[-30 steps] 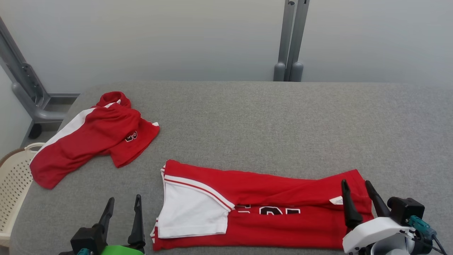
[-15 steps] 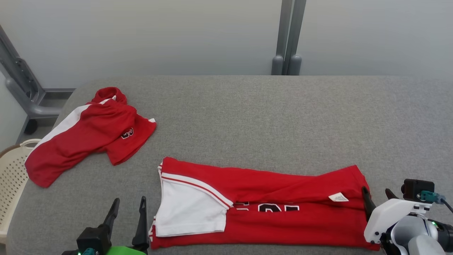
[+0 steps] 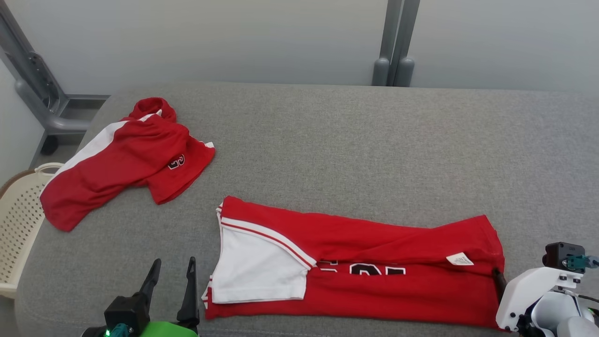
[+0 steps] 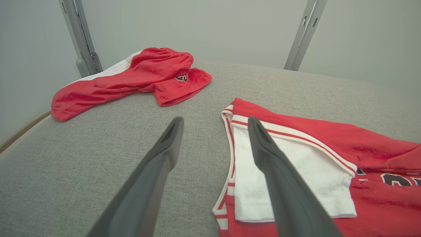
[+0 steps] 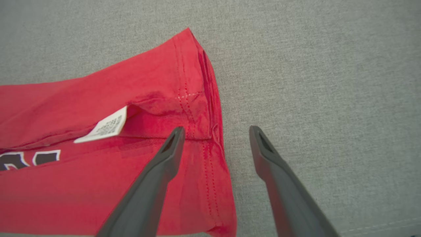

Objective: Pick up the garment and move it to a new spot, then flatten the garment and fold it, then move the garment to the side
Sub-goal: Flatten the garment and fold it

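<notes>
My right gripper should next fold the long piece of cloth into a compact bundle, so it needs to grab the red jersey by its hem.
The garment (image 3: 374, 243) is a red jersey with a white side panel and dark numerals, folded into a long strip along the front of the grey padded table (image 3: 351, 140). In the left wrist view its white end (image 4: 296, 171) lies under my right-hand finger. My left gripper (image 3: 174, 264) is open, just left of the jersey's white end and holding nothing. My right gripper (image 5: 215, 131) is open above the jersey's right hem (image 5: 210, 108): one finger is over the cloth, the other over bare table. A white care label (image 5: 105, 126) sticks out near the hem.
A second red and white garment (image 3: 126, 164) lies crumpled at the table's back left. A cream perforated basket (image 3: 18, 224) stands off the left edge. Grey metal posts (image 3: 395, 47) rise behind the table, and a grey frame (image 3: 37, 89) at far left.
The head camera has shifted. My right gripper has drawn back and down from over the jersey's right end to its hem, now largely behind the white wrist housing. The left gripper has hardly moved.
</notes>
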